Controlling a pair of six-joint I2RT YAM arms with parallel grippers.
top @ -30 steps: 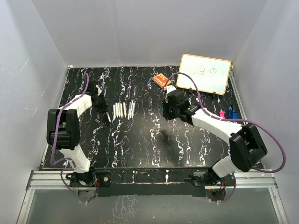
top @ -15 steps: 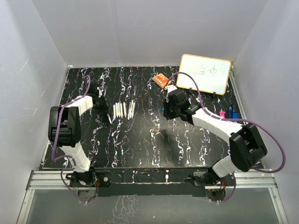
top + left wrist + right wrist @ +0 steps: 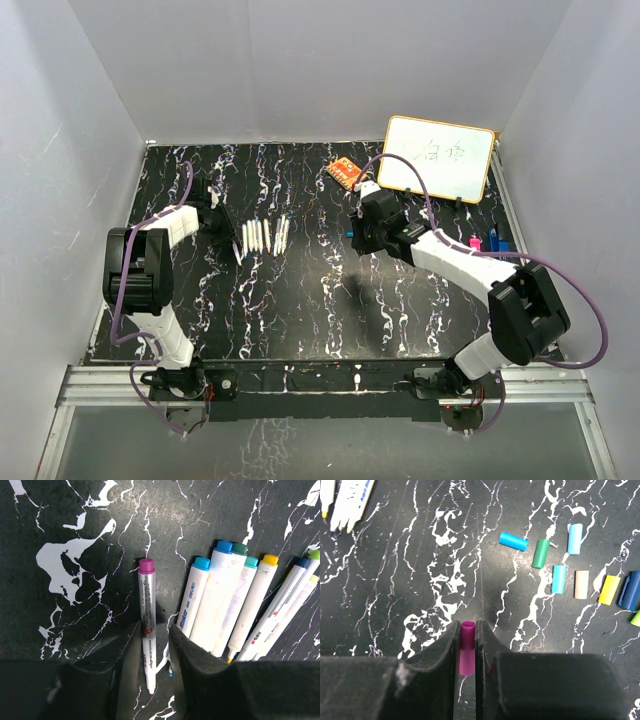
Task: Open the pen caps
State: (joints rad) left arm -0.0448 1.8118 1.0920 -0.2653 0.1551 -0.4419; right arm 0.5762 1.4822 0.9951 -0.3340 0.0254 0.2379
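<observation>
The purple pen cap [image 3: 466, 655] hangs above the table short of the loose blue cap, so my right gripper should lower it about 8 cm and move it about 4 cm outward, toward the blue cap, before releasing it.
My right gripper [image 3: 467, 624] is shut on a purple pen cap [image 3: 466, 655], held well above the table; it also shows in the top view [image 3: 358, 238]. Several loose caps lie to its right: blue [image 3: 513, 541], green [image 3: 540, 553], teal [image 3: 558, 578], yellow [image 3: 609, 589]. My left gripper [image 3: 155, 630] is open and low over the table, its jaws on either side of a thin white marker [image 3: 146, 610] with a purple end and a bare tip. Several more white markers [image 3: 220, 595] lie just right of it. The left gripper shows in the top view [image 3: 218, 222].
A small whiteboard [image 3: 438, 158] stands at the back right, with an orange patterned block [image 3: 345, 172] to its left. Small pink and blue items [image 3: 475, 243] lie near the right edge. Grey walls enclose the black marbled table [image 3: 300, 300].
My left arm has shifted slightly towards the row of markers. My right gripper has barely moved and still holds the purple cap.
</observation>
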